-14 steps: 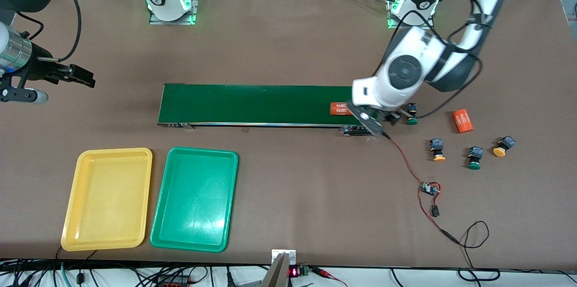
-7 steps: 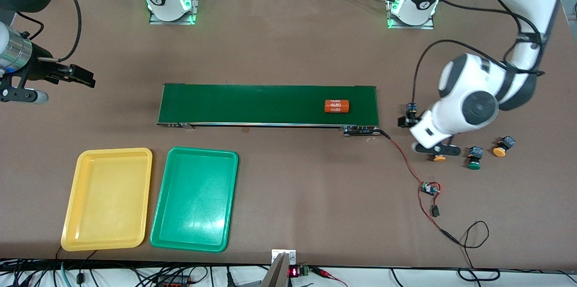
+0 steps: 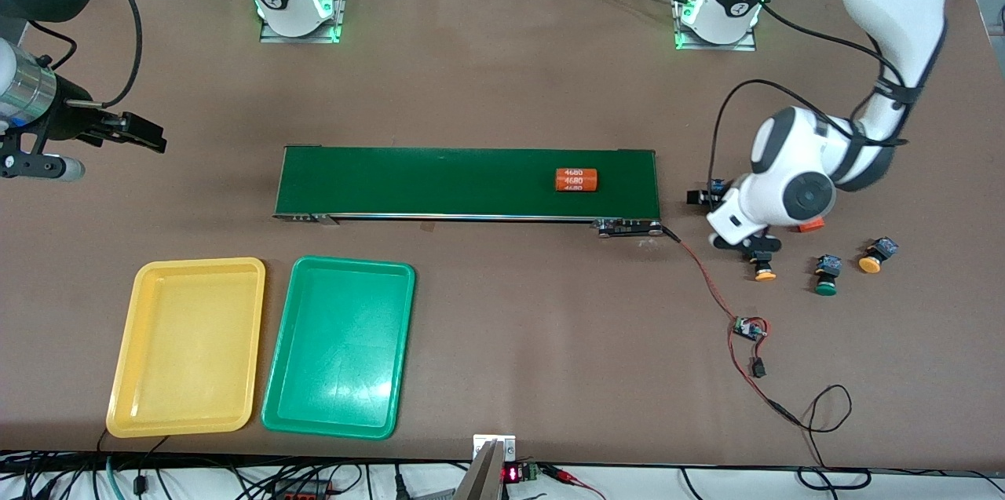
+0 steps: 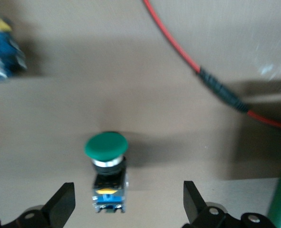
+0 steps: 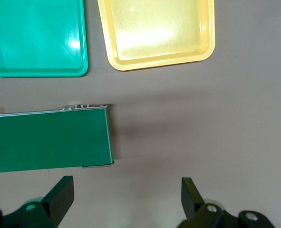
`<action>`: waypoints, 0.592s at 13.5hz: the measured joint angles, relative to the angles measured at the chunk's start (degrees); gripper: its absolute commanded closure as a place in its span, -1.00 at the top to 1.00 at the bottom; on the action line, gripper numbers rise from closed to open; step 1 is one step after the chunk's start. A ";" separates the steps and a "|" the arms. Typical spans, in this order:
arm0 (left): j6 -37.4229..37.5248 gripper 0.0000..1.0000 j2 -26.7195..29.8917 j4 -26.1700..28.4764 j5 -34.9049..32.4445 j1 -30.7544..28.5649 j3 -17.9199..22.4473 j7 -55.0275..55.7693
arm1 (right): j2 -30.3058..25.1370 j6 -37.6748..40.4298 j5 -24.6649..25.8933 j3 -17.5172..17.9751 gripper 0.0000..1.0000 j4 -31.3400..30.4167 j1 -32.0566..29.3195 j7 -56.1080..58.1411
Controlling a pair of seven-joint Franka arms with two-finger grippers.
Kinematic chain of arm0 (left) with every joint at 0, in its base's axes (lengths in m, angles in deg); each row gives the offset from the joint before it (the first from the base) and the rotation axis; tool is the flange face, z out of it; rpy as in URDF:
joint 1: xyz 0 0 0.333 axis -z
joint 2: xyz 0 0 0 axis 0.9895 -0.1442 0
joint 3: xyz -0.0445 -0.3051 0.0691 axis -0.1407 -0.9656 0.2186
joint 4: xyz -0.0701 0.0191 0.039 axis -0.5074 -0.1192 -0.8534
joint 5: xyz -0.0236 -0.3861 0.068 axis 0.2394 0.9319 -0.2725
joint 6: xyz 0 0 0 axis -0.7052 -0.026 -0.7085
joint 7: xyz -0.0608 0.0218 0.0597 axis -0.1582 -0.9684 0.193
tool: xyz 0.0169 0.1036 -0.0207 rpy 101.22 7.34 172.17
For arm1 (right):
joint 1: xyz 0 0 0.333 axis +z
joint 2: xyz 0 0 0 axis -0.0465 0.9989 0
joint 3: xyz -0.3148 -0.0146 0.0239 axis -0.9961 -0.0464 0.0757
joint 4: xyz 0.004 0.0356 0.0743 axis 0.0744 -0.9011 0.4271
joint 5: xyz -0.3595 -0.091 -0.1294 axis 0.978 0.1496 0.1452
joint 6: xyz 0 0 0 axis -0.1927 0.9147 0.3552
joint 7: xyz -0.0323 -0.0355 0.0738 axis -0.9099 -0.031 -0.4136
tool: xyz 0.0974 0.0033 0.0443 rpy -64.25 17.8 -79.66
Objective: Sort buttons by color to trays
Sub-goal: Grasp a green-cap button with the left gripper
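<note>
My left fingers are open on either side of the green-capped button's dark body, but not yet centered on it. I should first move them about 3 cm across and lower them about 1 cm, then close.
A green-capped button lies on its side on the table between the open fingers of my left gripper, untouched. From the front only its dark body shows beside the left hand, close to the belt's end. Nearer the camera lie a yellow-orange button, a second green button and another yellow-orange button. The yellow tray and green tray sit side by side toward the right arm's end. My right gripper waits open and empty, off the belt's other end.
A long dark-green conveyor belt carries an orange numbered cylinder. Another orange cylinder peeks out under the left hand. A red wire runs from the belt's end to a small circuit board.
The left arm swung from the belt's end out over the buttons, then settled over the green button by the belt. The cylinder on the belt moved toward the right arm's end.
</note>
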 measured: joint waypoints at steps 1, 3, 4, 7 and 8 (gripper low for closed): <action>-3.50 0.91 0.53 3.24 0.00 -0.10 0.10 0.00 | 0.00 0.00 -0.15 0.00 1.00 0.00 0.00 0.00; -8.60 0.00 0.69 7.33 0.00 -0.55 0.21 0.00 | 0.01 0.00 -0.26 0.00 1.00 0.00 0.00 0.00; -9.41 -0.37 0.70 8.10 0.00 -0.75 0.26 0.00 | 0.01 0.00 -0.27 0.00 1.00 0.00 0.00 0.00; -9.07 -0.92 0.92 8.04 0.00 -1.11 0.35 0.00 | 0.01 0.00 -0.28 0.00 1.00 0.00 0.00 0.00; -7.39 -0.92 1.26 7.34 0.00 -1.12 0.35 0.01 | 0.01 0.00 -0.28 0.00 1.00 0.00 0.00 0.00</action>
